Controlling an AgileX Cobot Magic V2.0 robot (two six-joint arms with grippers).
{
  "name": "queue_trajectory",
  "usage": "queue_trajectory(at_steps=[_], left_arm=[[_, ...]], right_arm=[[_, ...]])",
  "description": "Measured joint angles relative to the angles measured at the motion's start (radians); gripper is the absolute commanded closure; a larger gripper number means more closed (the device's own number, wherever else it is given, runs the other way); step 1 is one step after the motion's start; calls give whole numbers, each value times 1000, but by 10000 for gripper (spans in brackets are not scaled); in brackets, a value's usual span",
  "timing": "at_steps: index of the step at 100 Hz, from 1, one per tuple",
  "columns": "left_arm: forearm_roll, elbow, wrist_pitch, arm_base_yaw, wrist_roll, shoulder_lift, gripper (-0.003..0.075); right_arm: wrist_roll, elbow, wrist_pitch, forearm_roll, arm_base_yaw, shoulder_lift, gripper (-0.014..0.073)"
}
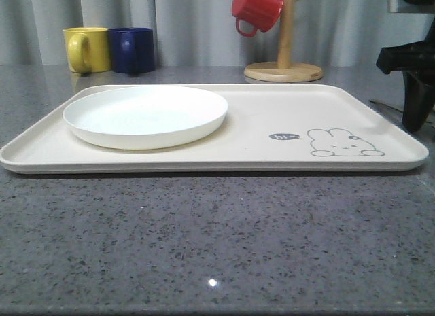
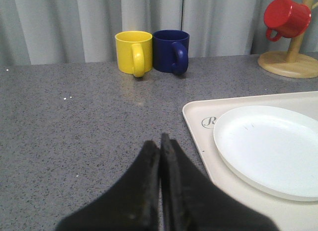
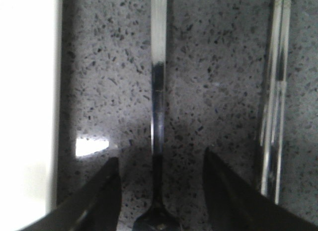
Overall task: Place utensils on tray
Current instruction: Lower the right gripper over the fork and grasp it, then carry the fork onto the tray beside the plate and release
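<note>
My right gripper closes on the utensil next, as its open fingers stand beside the utensil's slim neck (image 3: pixel 157 177) above its flare (image 3: pixel 157 220).
The cream tray (image 1: pixel 272 112) with the rabbit drawing lies across the middle of the table, and the white plate (image 1: pixel 146 115) sits on its left half. My right gripper (image 1: pixel 413 119) hangs low just beyond the tray's right edge. In the right wrist view it (image 3: pixel 160 156) is open, straddling a slim silver utensil (image 3: pixel 158 107) that lies on the counter and flares wider near the fingers. A second silver utensil (image 3: pixel 273 112) lies parallel, outside one finger. My left gripper (image 2: pixel 160 141) is shut on nothing, over the counter beside the tray's corner (image 2: pixel 196 116) and the plate (image 2: pixel 273 146).
A yellow mug (image 1: pixel 87 49) and a blue mug (image 1: pixel 132 49) stand at the back left. A red mug (image 1: pixel 257 9) hangs on the wooden stand (image 1: pixel 283 71) behind the tray. The tray's rim (image 3: pixel 30 92) runs close along the right gripper's side.
</note>
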Motion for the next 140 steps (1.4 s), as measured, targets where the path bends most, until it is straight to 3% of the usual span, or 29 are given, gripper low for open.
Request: queue_trajectory(at_steps=[25,48,91,140], left_arm=[[0,0,0,0,0,0,739],[0,0,0,0,0,0,739],[0,0,0,0,0,0,739],[0,0,0,0,0,0,739]], right_arm=[[0,0,0,0,0,6,393],[0,0,0,0,0,6,667],[33,-101,70,0,36,-22,653],[357,-123,-21,-56,341,-48,653]])
